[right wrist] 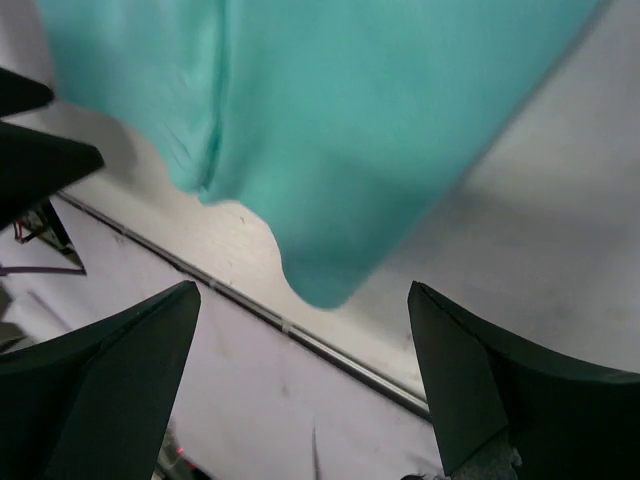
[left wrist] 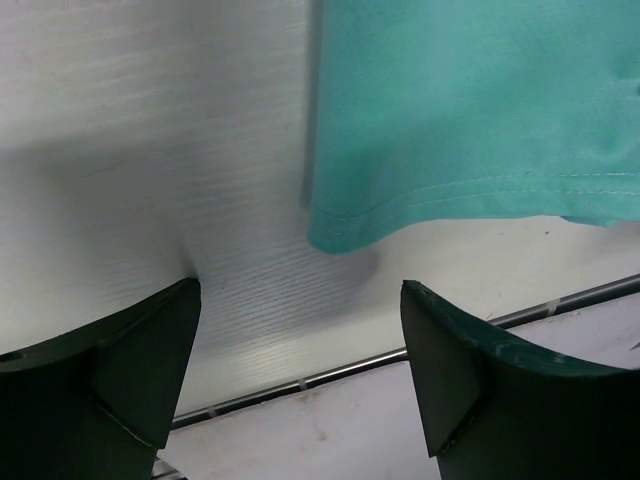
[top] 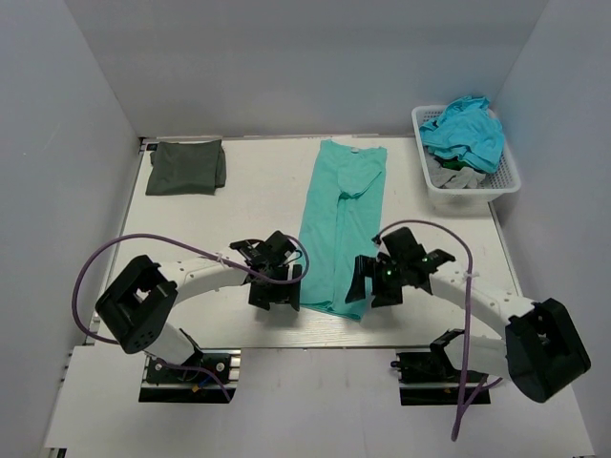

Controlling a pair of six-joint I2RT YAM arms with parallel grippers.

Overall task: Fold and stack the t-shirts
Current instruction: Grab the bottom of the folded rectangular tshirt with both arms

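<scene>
The left gripper grabs the teal-green t-shirt by its near hem corner (top: pixel 304 302) next, to fold the hem over toward the neck end (top: pixel 353 151).
A teal-green t-shirt (top: pixel 342 224) lies on the table as a long narrow strip, neck end far, hem near. A dark olive-green t-shirt (top: pixel 186 167) lies folded square at the far left. My left gripper (top: pixel 275 289) is open and empty beside the hem's left corner (left wrist: pixel 340 235). My right gripper (top: pixel 370 284) is open and empty beside the hem's right corner (right wrist: pixel 330 285). Neither touches the cloth.
A white basket (top: pixel 504 181) at the far right holds a heap of blue and grey clothes (top: pixel 465 134). The table's near edge with a metal rail (left wrist: pixel 330 375) runs just below both grippers; the rail also shows in the right wrist view (right wrist: pixel 300 335).
</scene>
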